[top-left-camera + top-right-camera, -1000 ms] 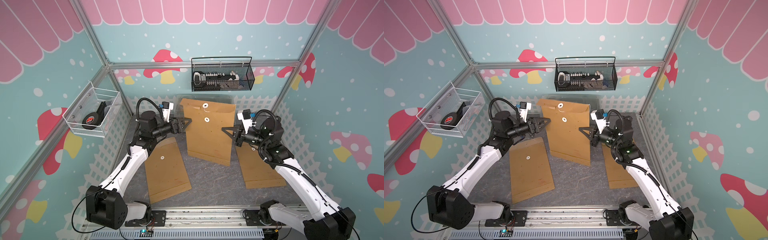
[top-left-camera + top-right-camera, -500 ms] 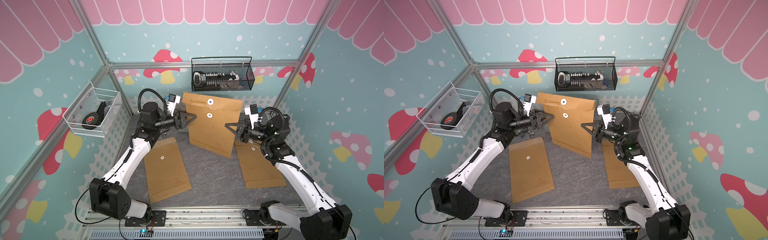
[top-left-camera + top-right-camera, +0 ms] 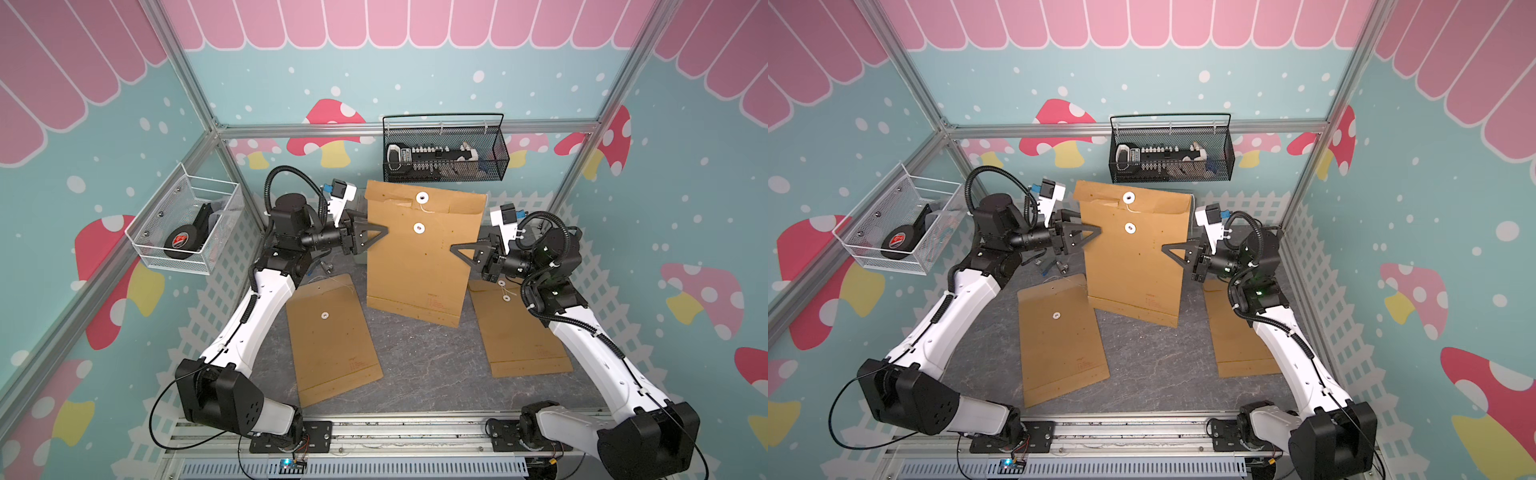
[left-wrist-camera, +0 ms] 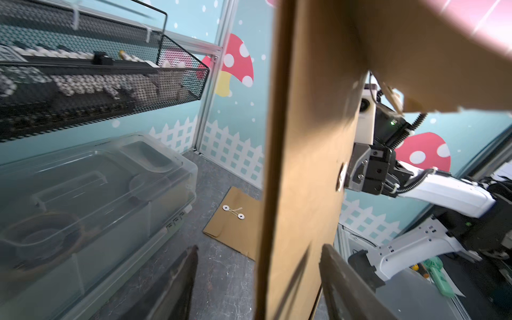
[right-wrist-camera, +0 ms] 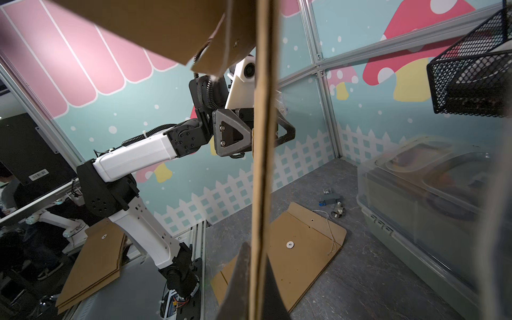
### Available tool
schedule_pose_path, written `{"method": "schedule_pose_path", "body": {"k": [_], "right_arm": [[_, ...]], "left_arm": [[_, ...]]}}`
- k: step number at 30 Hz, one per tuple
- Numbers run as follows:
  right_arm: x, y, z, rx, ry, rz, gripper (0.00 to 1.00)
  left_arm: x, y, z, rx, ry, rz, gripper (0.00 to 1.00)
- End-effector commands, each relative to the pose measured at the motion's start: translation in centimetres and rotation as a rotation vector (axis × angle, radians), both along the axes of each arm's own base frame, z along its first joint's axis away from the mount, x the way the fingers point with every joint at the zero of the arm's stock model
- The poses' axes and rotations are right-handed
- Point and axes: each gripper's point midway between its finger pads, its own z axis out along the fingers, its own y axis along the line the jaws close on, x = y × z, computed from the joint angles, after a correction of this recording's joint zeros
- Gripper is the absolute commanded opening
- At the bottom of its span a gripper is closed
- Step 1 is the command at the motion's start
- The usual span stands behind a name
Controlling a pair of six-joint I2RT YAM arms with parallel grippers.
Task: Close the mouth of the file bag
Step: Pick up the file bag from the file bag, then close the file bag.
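My left gripper grabs the file bag by its side edge below the flap next, since that leaves the discs and string free for closing.
A brown file bag (image 3: pixel 415 266) (image 3: pixel 1133 266) stands nearly upright in mid-air between the two arms, its lower edge over the grey floor. Two white discs (image 3: pixel 422 198) (image 3: pixel 419 227) sit near its top, a string dangling from the upper one. The flap (image 5: pixel 171 25) juts out from the top. My right gripper (image 3: pixel 454 248) (image 5: pixel 256 266) is shut on the bag's right edge (image 5: pixel 261 166). My left gripper (image 3: pixel 384 229) (image 4: pixel 259 266) is open, its jaws straddling the left edge (image 4: pixel 293 166) with gaps on both sides.
Two more brown file bags (image 3: pixel 332 336) (image 3: pixel 519 332) lie flat on the floor on either side. A black wire basket (image 3: pixel 444 153) hangs on the back wall, a white one (image 3: pixel 187 228) on the left wall. A clear plastic box (image 4: pixel 97 194) stands behind the bag, small parts (image 5: pixel 332 205) beside it.
Both arms have raised the file bag toward the back wall and stood it more upright. The left jaws opened around its edge.
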Motion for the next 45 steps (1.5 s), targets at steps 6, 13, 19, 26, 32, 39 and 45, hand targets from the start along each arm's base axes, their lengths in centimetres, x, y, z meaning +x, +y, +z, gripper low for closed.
{"method": "schedule_pose_path", "body": {"k": [6,13,19,26,32,39,45], "right_arm": [[0.4,-0.1,0.6,0.015,-0.006,0.008,0.00],[1.8,-0.6,-0.4,-0.010,0.025,-0.060,0.00],[3.1,-1.4,-2.2,-0.039,0.068,-0.169,0.25],[4.1,-5.7,-4.5,-0.054,0.098,-0.440,0.41],[6.0,-9.4,-4.6,-0.138,0.031,-0.710,0.41],[8.0,-9.7,-3.6,-0.197,-0.050,-0.820,0.48],[9.5,-8.3,-3.1,-0.218,-0.114,-0.839,0.55]], "left_arm": [[-2.0,-2.3,1.6,-0.017,-0.060,-0.129,0.54],[-1.8,-1.9,1.6,-0.020,-0.055,-0.109,0.07],[-1.1,-1.0,3.0,-0.016,-0.087,-0.058,0.00],[-0.7,0.5,3.6,0.028,-0.119,0.028,0.00],[-1.2,0.2,3.8,0.033,-0.119,0.011,0.00],[-2.0,-1.0,3.9,0.045,-0.123,-0.020,0.00],[-3.1,-2.4,4.2,0.046,-0.124,-0.061,0.00]]}}
